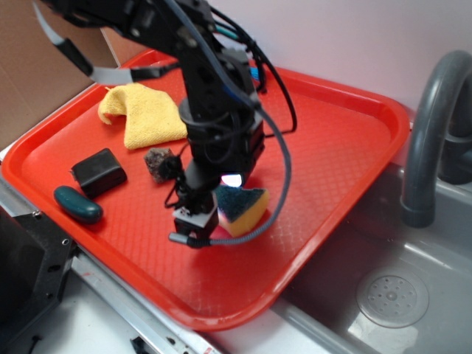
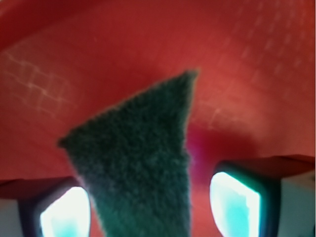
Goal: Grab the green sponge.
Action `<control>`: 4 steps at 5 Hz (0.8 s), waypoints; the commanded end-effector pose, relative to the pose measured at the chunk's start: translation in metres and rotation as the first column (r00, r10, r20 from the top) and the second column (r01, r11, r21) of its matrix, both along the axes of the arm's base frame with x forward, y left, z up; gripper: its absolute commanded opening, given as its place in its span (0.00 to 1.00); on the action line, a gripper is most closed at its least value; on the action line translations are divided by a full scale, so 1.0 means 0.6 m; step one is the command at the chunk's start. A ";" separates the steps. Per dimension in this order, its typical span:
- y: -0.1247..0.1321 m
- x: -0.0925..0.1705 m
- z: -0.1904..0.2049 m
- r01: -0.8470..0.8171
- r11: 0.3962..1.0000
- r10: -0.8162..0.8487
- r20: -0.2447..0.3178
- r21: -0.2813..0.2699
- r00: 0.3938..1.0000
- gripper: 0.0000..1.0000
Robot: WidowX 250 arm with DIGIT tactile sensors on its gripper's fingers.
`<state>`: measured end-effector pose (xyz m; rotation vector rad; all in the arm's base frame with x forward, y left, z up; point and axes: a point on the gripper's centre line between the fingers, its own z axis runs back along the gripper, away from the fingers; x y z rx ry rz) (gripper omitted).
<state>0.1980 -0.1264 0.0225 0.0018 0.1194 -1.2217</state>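
My fingers are on either side of the green scouring top, so it is time to close now, which would catch the sponge.
The green sponge point(image 1: 247, 208) lies on the red tray point(image 1: 332, 147), a yellow foam wedge with a dark green top. In the wrist view its green scouring top point(image 2: 138, 153) fills the middle and widens away from me to a slanted far edge. My gripper point(image 1: 210, 217) is lowered over the sponge's near end. In the wrist view the gripper point(image 2: 148, 210) is open, with the sponge between the two fingers. The left finger point(image 2: 64, 212) is right at the sponge's edge. The right finger point(image 2: 234, 202) stands apart from it, with red tray showing in the gap.
On the tray's left lie a folded yellow cloth point(image 1: 144, 114), a black block point(image 1: 99, 171), a dark green oval object point(image 1: 77, 204) and a small brown lump point(image 1: 158, 162). A grey sink point(image 1: 391, 295) with a faucet point(image 1: 431, 125) lies right of the tray.
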 end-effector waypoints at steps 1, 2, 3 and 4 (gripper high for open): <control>-0.017 -0.008 -0.001 0.060 0.998 -0.060 0.046 0.004 0.997 0.00; -0.014 0.001 0.001 0.033 0.999 -0.034 0.049 0.009 0.998 0.00; -0.008 0.013 0.029 -0.039 0.999 0.039 0.039 -0.022 0.998 0.00; 0.023 0.023 0.097 -0.290 0.953 0.288 -0.036 -0.092 0.957 0.00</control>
